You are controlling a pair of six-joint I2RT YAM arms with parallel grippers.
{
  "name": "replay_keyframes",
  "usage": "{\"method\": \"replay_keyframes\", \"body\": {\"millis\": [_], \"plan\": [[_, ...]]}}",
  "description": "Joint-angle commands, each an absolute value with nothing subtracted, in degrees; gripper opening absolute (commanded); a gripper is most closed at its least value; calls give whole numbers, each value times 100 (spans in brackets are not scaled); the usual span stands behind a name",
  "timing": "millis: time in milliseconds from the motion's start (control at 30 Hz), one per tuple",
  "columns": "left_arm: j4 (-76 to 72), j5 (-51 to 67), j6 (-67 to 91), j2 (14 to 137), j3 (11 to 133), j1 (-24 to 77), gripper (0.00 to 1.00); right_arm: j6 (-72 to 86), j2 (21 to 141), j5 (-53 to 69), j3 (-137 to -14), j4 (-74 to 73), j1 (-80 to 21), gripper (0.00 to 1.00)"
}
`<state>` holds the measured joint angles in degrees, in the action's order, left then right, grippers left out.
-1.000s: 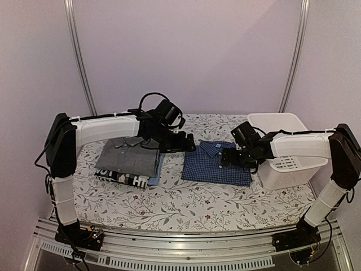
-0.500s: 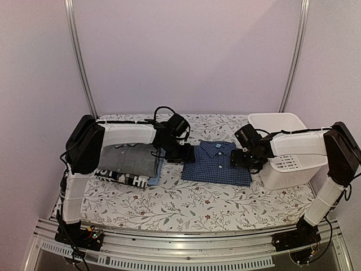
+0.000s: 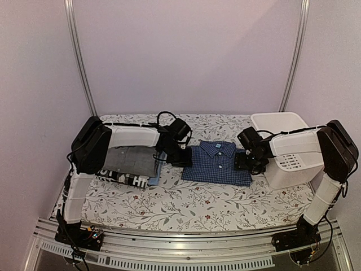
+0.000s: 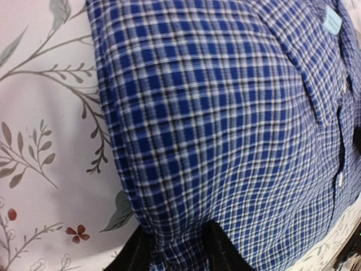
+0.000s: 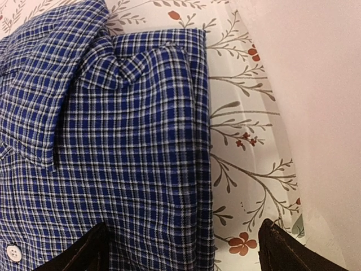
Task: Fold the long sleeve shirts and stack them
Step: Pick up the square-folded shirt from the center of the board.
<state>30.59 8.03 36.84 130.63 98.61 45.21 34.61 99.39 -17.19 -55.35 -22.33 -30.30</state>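
The folded check shirt (image 3: pixel 217 164) needs to be stacked collar-up and flat. My right gripper should next grab it by its side edge (image 3: pixel 248 169) opposite my left gripper.
A folded dark blue check shirt (image 3: pixel 217 164) lies collar-up in the middle of the table. My left gripper (image 3: pixel 181 158) is at its left edge. In the left wrist view the shirt (image 4: pixel 225 113) bunches between the two black fingers (image 4: pixel 223 251), so that gripper (image 4: pixel 175 254) is shut on the fold. My right gripper (image 3: pixel 246 162) is at the shirt's right edge. It (image 5: pixel 186 254) stands open astride the folded edge (image 5: pixel 141 141), one finger over cloth, the other over the tablecloth. To the left lies a stack of folded shirts, a grey one (image 3: pixel 131 160) on top.
A white plastic basket (image 3: pixel 280 119) stands at the right, close behind my right gripper; its wall (image 5: pixel 321 84) fills the right of that wrist view. A floral tablecloth (image 3: pixel 186 197) covers the table. Two metal poles rise at the back.
My left arm lowered onto the blue shirt's left edge and its jaws closed on the fold. The right gripper shifted slightly rightward to the shirt's right edge, still open.
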Motion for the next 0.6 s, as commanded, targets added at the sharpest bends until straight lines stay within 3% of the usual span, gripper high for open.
{"method": "replay_keyframes", "body": {"millis": [0,200,567], "plan": [[2940,1013,3802,13248,9948,4509,26,3451,9997,-1371,-5514,-2088,-3020,90],[3085,851,3848,13166,9845,4494,0,3485,10110,-1212,-5702,-2097,-3136,89],[2833,729,3770,12177,8500,4056,0,3609,10360,-967,-5986,-1995,-3381,90]]}}
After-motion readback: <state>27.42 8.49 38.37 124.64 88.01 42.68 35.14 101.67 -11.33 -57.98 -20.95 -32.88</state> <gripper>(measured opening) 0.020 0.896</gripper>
